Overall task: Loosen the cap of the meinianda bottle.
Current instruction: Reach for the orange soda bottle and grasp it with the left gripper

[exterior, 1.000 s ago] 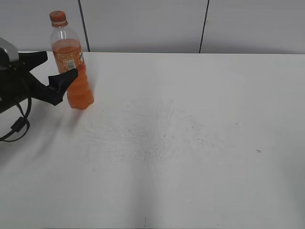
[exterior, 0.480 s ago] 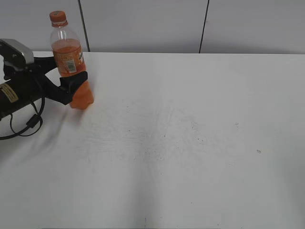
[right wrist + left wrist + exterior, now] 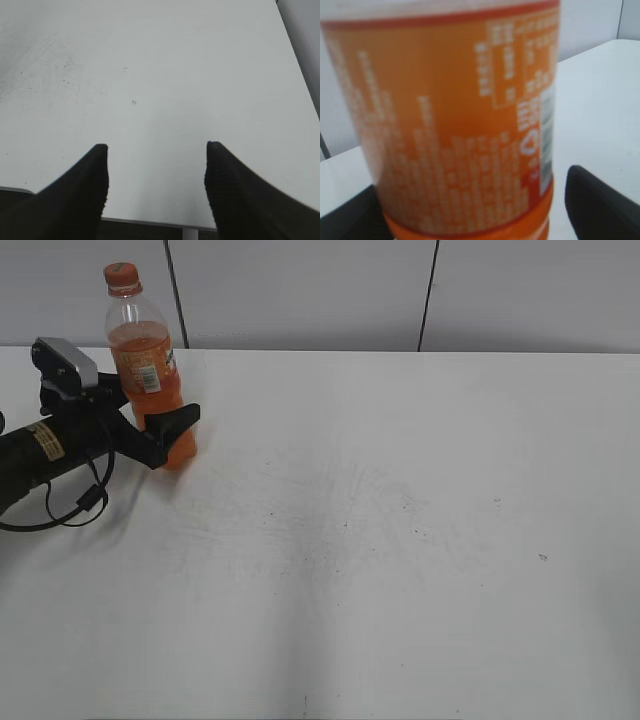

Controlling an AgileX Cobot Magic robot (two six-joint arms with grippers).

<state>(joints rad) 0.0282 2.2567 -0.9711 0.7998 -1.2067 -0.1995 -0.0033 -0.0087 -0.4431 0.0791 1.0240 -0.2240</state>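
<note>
I will next grab the meinianda bottle by its lower body (image 3: 172,445) with my left gripper. This will keep the bottle steady while the cap (image 3: 122,276) gets loosened.
The meinianda bottle (image 3: 150,370) stands upright at the table's far left, with orange drink, an orange label and the orange cap (image 3: 121,277) on top. My left gripper (image 3: 160,412) is open, its black fingers on either side of the bottle's lower body. In the left wrist view the bottle's label (image 3: 455,115) fills the frame. The left gripper (image 3: 472,200) straddles it, with a gap showing at the right finger. The cap is out of that view. My right gripper (image 3: 156,147) is open and empty above the table, out of the exterior view.
The white table (image 3: 400,490) shows faint scuff marks. A grey panelled wall (image 3: 300,290) runs behind it. The table's near edge (image 3: 150,220) shows below the right gripper's fingers. The left arm's black cable (image 3: 70,510) hangs near the left edge.
My left gripper has moved right, from beside the bottle to around its lower body. The bottle has stayed upright in place.
</note>
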